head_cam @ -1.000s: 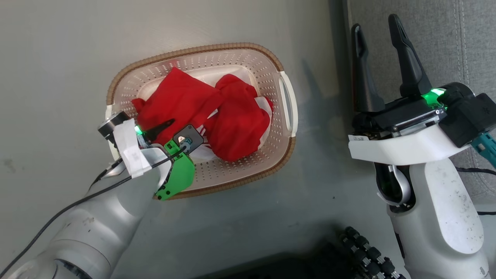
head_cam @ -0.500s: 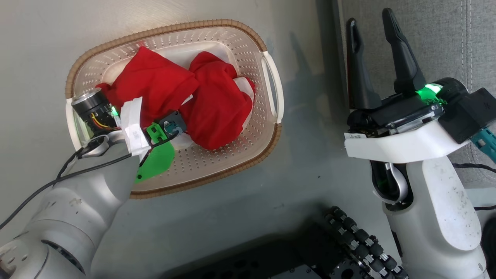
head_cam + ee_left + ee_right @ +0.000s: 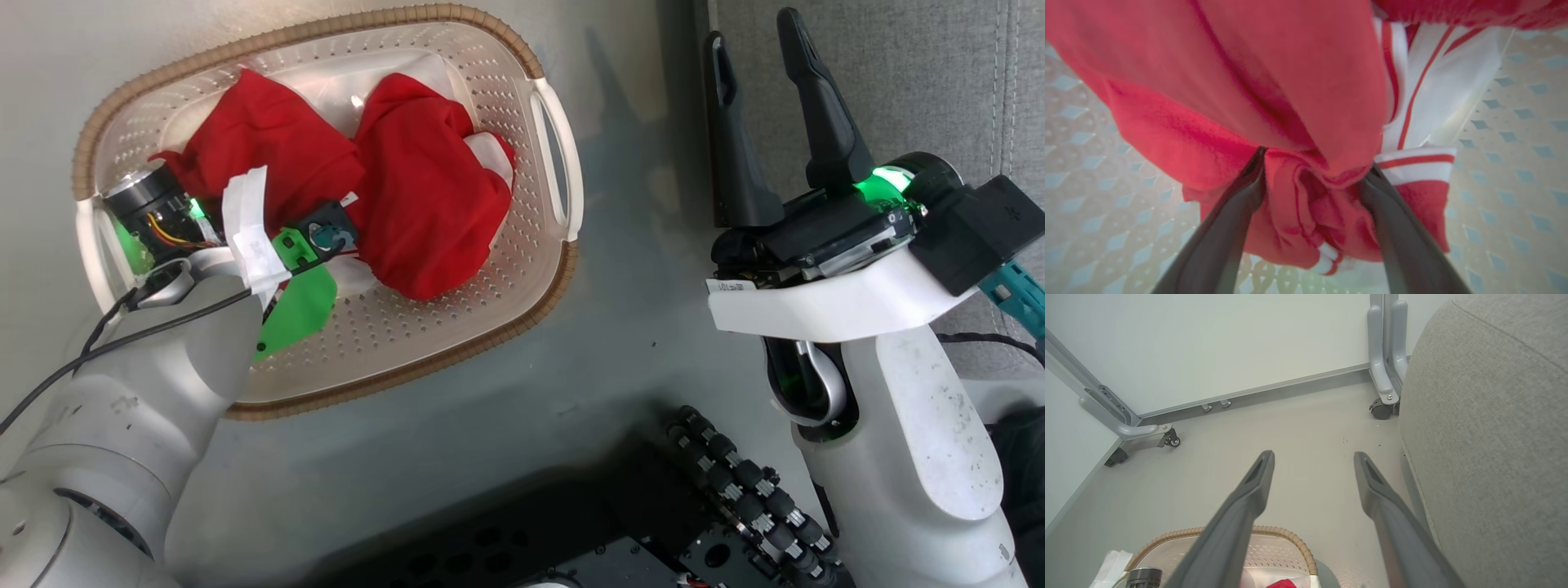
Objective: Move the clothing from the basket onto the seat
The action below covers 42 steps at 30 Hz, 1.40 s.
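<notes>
My left gripper grabs a bunched fold (image 3: 1319,196) that stands up beside the white trim (image 3: 1429,102) next, to move the striped red garment, since the rest lies slack.
The cream perforated basket (image 3: 424,318) with a brown rim stands on the floor at the upper left. In it lies the clothing, a plain red garment (image 3: 261,139) beside a red one (image 3: 424,204) with white trim. My left wrist (image 3: 245,237) reaches down into the basket. In the left wrist view, my left gripper (image 3: 1316,159) is open, its fingers (image 3: 1229,220) pushed into the red clothing (image 3: 1290,81) with a bunched fold between them, next to white striped trim (image 3: 1429,102). My right gripper (image 3: 753,26) hangs open and empty by the edge of the grey seat (image 3: 914,82).
The right wrist view has the seat (image 3: 1494,437) at its right, bare grey floor (image 3: 1290,428) ahead and the basket's rim (image 3: 1290,533) below. White panels on castor feet (image 3: 1382,408) close off the far side. My dark wheeled base (image 3: 718,506) lies at the head view's bottom.
The head camera has shifted, so the basket sits further up and left in the picture. My left gripper has tipped downward and sunk into the clothing. The right gripper has stayed open.
</notes>
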Available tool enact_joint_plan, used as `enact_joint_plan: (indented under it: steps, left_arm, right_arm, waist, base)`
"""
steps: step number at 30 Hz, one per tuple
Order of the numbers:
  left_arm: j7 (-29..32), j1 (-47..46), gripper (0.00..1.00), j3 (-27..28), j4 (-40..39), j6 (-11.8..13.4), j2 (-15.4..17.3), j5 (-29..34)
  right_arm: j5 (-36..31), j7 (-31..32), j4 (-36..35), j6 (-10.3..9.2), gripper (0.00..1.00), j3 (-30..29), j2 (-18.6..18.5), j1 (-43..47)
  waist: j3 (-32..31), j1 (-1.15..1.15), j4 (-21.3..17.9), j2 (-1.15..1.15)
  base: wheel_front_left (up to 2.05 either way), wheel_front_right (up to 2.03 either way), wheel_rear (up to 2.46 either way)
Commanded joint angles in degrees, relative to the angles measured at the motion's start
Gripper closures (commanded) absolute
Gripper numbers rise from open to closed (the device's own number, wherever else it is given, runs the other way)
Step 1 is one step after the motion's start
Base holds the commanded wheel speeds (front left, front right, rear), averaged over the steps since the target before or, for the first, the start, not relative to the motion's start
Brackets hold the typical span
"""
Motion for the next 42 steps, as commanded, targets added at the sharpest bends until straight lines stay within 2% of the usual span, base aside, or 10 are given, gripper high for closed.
enact_joint_plan:
  steps: [1, 13, 14, 15, 16, 17, 24, 29, 35, 42]
  left_arm:
    - [0.3, -0.9, 0.00, -0.2, 0.3, 0.4, 0.7, 0.1]
    - [1.9, -1.0, 0.00, -1.7, 0.5, 0.0, 3.1, -0.3]
    - [2.1, -1.0, 0.13, -1.8, 0.6, 0.0, 3.3, -0.3]
    - [2.1, -1.0, 0.55, -1.9, 0.6, -0.1, 3.5, -0.4]
    - [2.1, -1.0, 0.81, -1.8, 0.6, -0.2, 3.6, -0.7]
    - [2.1, -1.0, 1.00, -1.9, 0.6, -0.3, 3.7, -0.9]
    - [2.4, -0.7, 1.00, -3.0, 0.9, -0.6, 5.0, -1.1]
    - [0.1, -0.2, 1.00, -3.5, 0.7, -0.5, 4.3, -1.4]
    - [-6.6, 1.4, 1.00, -3.2, 0.1, -0.6, 2.9, -3.0]
    - [-13.9, 3.2, 1.00, -2.1, -0.2, -1.0, 0.2, -5.9]
  right_arm:
    - [0.3, -0.2, -0.3, 0.00, 0.00, 0.2, 0.0, -0.6]
    - [1.3, -0.2, -1.0, 0.00, 0.00, 1.1, 0.0, -1.3]
    - [1.3, -0.2, -1.0, 0.00, 0.00, 1.2, 0.0, -1.4]
    - [1.3, -0.2, -1.0, 0.00, 0.00, 1.2, 0.0, -1.4]
    - [1.4, -0.2, -1.1, 0.00, 0.00, 1.2, 0.0, -1.5]
    - [1.5, -0.2, -1.1, 0.00, 0.00, 1.3, 0.0, -1.5]
    - [1.7, -0.2, -1.1, 0.00, 0.00, 1.2, 0.0, -1.7]
    - [0.8, -0.2, -0.7, 0.00, 0.00, 0.5, 0.0, -1.4]
    - [-1.1, -0.2, -0.2, 0.00, 0.00, -0.2, 0.0, -0.7]
    - [-3.4, -0.2, 1.0, 0.00, 0.00, -3.0, 0.0, 1.2]
  waist:
    - [1.1, 0.00, -0.6, 0.00]
    - [3.7, 0.00, -2.3, 0.00]
    - [3.8, 0.00, -2.5, 0.00]
    - [3.8, 0.00, -2.6, 0.00]
    - [4.0, 0.00, -2.7, 0.00]
    - [4.0, 0.00, -2.8, 0.00]
    - [4.2, 0.00, -3.6, 0.00]
    - [2.9, 0.00, -3.0, 0.00]
    - [-0.8, 0.00, -1.2, 0.00]
    - [-7.2, 0.00, 2.7, 0.00]
  base:
    - [0.00, 0.00, 0.00]
    - [0.00, 0.00, 0.00]
    - [0.00, 0.00, 0.00]
    - [0.00, 0.00, 0.00]
    - [0.00, 0.00, 0.00]
    - [0.00, 0.00, 0.00]
    - [0.00, 0.00, 0.00]
    - [0.00, 0.00, 0.00]
    - [0.00, 0.00, 0.00]
    - [0.00, 0.00, 0.00]
